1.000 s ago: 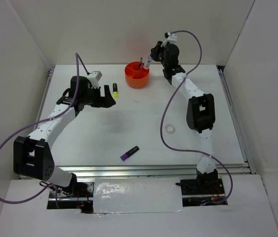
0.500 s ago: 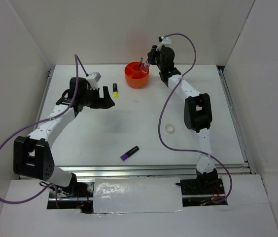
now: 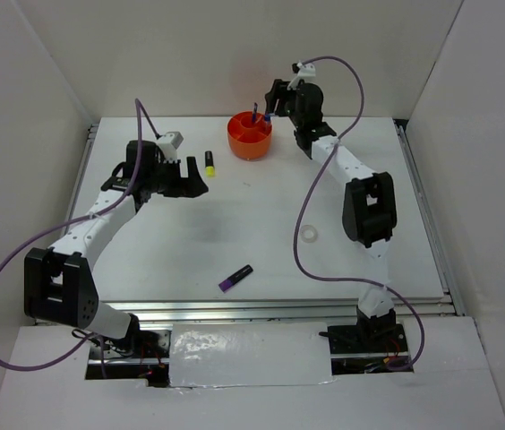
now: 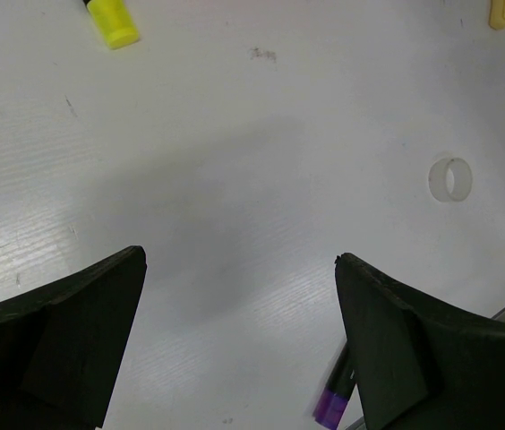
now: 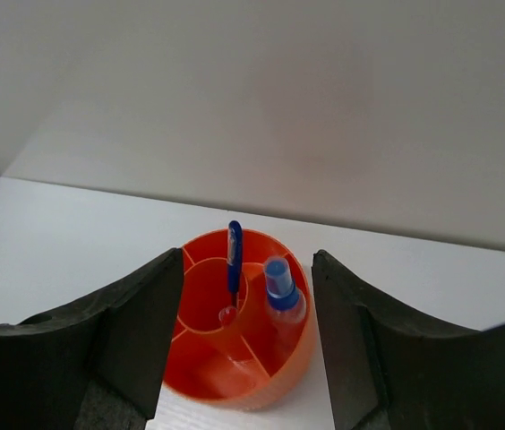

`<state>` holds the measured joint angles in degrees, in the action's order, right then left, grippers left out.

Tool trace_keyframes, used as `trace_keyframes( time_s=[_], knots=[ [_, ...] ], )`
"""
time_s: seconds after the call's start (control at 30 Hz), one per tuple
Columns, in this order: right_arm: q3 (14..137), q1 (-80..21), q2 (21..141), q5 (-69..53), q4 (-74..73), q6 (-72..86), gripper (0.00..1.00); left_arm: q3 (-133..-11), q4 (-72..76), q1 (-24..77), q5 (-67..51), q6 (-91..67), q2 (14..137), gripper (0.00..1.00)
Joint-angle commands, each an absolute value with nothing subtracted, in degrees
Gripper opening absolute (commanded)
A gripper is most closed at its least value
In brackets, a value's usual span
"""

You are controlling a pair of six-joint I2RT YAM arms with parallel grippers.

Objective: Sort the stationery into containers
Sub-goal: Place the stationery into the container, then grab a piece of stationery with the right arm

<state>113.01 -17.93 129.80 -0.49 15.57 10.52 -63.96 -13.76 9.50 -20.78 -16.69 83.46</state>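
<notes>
I will next grab the pale yellow stick by its middle with my right gripper, to go in the orange organiser (image 3: 249,136).
The orange organiser (image 5: 235,394) (image 3: 249,136) stands at the far middle of the table. A blue pen (image 5: 235,255) stands in its centre cup, and a clear blue-capped bottle (image 5: 281,296) stands in an outer compartment. My right gripper (image 5: 246,300) (image 3: 271,100) hovers open just behind and above it, holding nothing. My left gripper (image 4: 239,345) (image 3: 194,182) is wide open and empty over the left of the table. The yellow highlighter (image 3: 209,163) (image 4: 112,20) lies just beyond it. A purple highlighter (image 3: 235,278) (image 4: 333,405), a tape ring (image 3: 307,235) (image 4: 450,179) and a pale yellow stick (image 4: 500,12) lie loose.
White walls close in the table on the left, back and right. The organiser sits near the back wall. A purple cable (image 3: 302,224) loops off the right arm over the table near the tape ring.
My right gripper opened and let go of the blue-capped bottle, which now stands in the organiser. The left arm has not moved.
</notes>
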Motion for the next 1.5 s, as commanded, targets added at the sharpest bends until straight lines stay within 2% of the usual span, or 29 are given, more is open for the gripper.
trace_keyframes(
  time_s=[0.0, 0.27, 0.4, 0.5, 0.77, 0.83, 0.9, 1.07, 1.47],
  knots=[
    [108.8, -15.8, 116.1, 2.0, 15.8, 12.4, 0.66, -64.4, -12.6, 9.3, -20.3, -16.7, 79.9, 0.99],
    [86.6, -5.4, 100.4, 3.1, 2.4, 11.2, 0.63, -62.4, -14.5, 11.0, -8.9, -14.5, 75.7, 0.99],
    [85.7, 1.6, 100.9, 3.3, -13.6, 13.0, 0.58, -60.8, -15.4, 11.4, -4.8, -12.6, 73.8, 0.99],
    [82.8, 5.4, 100.7, 1.7, -17.4, 11.9, 0.58, -60.6, -16.1, 11.4, -3.4, -12.0, 73.8, 0.99],
    [82.5, 9.1, 105.3, 1.9, -25.3, 9.4, 0.62, -61.7, -16.8, 11.4, -3.3, -12.4, 75.7, 0.99],
    [83.2, 9.1, 106.9, 1.2, -25.7, 9.4, 0.75, -62.0, -17.0, 11.5, -3.4, -12.5, 76.2, 0.99],
    [83.9, 8.6, 108.4, 0.6, -26.5, 9.0, 0.80, -62.5, -17.5, 11.4, -3.3, -12.6, 77.2, 0.99],
    [85.5, 7.8, 112.4, 0.9, -26.0, 8.7, 0.80, -64.0, -19.3, 11.5, -1.7, -12.1, 79.3, 0.99],
    [91.6, 7.5, 120.5, 1.3, -25.0, 7.8, 0.68, -63.8, -19.4, 11.4, -1.1, -11.9, 80.9, 0.99]
  ],
)
